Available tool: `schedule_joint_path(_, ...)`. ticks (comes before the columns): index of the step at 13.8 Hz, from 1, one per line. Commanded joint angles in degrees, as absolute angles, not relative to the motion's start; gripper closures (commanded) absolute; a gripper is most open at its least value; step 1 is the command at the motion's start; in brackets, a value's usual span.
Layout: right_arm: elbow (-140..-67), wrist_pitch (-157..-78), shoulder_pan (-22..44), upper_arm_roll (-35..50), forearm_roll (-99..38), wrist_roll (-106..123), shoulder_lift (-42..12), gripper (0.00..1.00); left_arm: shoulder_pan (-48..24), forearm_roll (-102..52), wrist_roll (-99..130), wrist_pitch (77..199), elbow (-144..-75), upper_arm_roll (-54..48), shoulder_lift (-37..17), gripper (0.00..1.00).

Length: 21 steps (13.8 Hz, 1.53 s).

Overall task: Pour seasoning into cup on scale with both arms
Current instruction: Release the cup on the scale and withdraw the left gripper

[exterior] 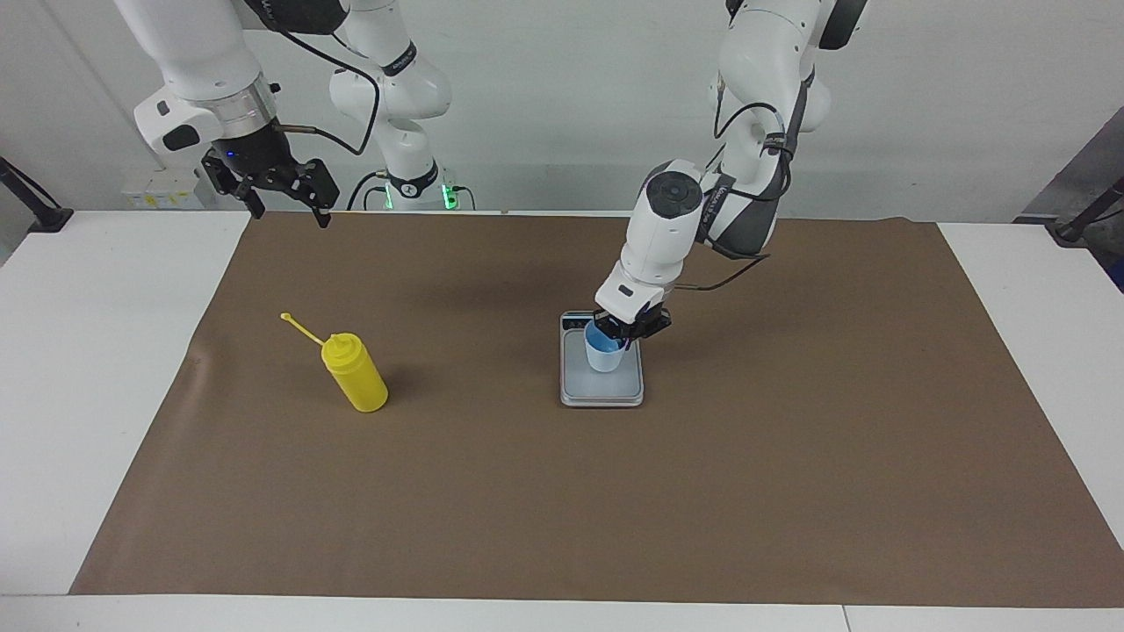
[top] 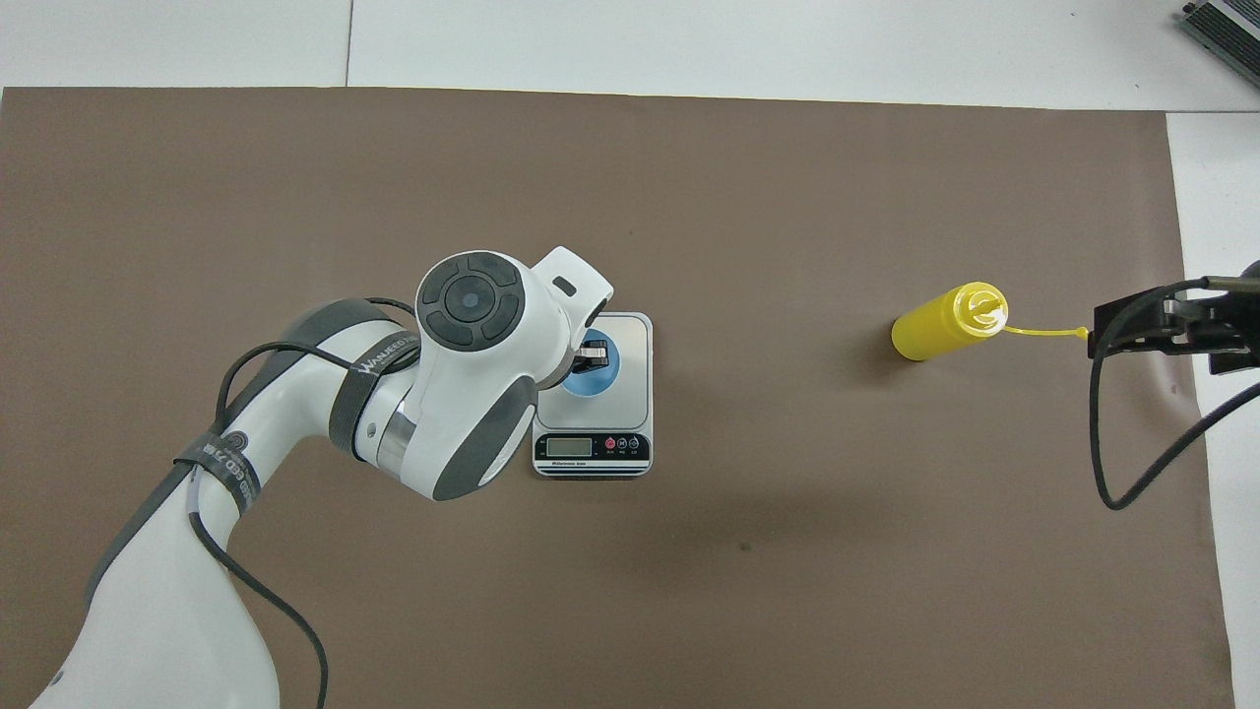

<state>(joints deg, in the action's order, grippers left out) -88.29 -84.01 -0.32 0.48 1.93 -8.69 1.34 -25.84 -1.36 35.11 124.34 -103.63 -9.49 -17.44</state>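
Observation:
The cup would stand upright, because the pale blue cup's round outline (top: 598, 383) is inside the edges of the silver-grey platform, so my left gripper should open now.
The pale blue cup (exterior: 605, 354) is upright over the middle of the silver-grey scale (exterior: 601, 391), its base at or just above the platform; I cannot tell if it touches. My left gripper (exterior: 625, 331) is shut on the cup's rim, one finger inside and one outside. From overhead the cup (top: 597, 372) shows beside the left gripper (top: 591, 354) on the scale (top: 631, 340). The yellow seasoning bottle (exterior: 355, 373) (top: 938, 324) stands on the mat toward the right arm's end, cap strap hanging out. My right gripper (exterior: 291, 212) (top: 1132, 326) waits open in the air over the mat's edge.
A brown mat (exterior: 562, 509) covers most of the white table (exterior: 97, 351). The scale's dark display strip (top: 592, 448) faces the robots. A black cable (top: 1107, 463) hangs from the right arm above the mat's end.

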Motion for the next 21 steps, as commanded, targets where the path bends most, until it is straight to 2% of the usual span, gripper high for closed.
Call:
schedule_joint_path(1,-87.6,-82.4,-0.8,0.7,1.3,-7.4,1.1,0.0,-26.8,-0.1,36.1,127.1,-105.6,-8.7,-16.5,1.0)
schedule_joint_path(3,-87.6,-82.2,-0.8,0.7,1.3,-7.4,1.1,0.0,-26.8,-0.1,36.0,128.1,-106.2,-8.7,-16.5,1.0)
schedule_joint_path(5,-87.6,-82.1,-0.9,0.7,1.3,-7.4,1.1,0.0,-26.5,-0.1,35.6,127.7,-105.6,-8.6,-16.5,0.16)
schedule_joint_path(6,-87.6,-82.1,-0.8,0.7,1.3,-7.4,1.1,0.0,-26.5,-0.1,35.6,127.6,-105.6,-8.6,-16.5,0.0)
schedule_joint_path(10,-87.9,-82.4,-0.6,0.7,1.2,-7.3,1.2,0.0,-25.1,2.4,33.9,119.5,-101.5,-8.0,-14.2,0.0)
schedule_joint_path(13,-88.7,-85.6,-0.1,0.7,1.3,-7.8,1.4,0.0,-21.2,2.4,29.1,115.7,-100.9,-7.9,-10.4,0.0)
schedule_joint_path(17,-90.7,-85.6,-0.9,0.7,1.2,-3.4,2.3,0.0,-15.3,2.3,21.4,109.8,-99.7,-8.0,-6.0,0.0)
schedule_joint_path(21,-98.2,-93.1,-1.1,0.3,0.4,2.3,5.4,0.0,-8.6,1.6,11.2,103.8,-99.7,-7.8,-1.3,0.0)
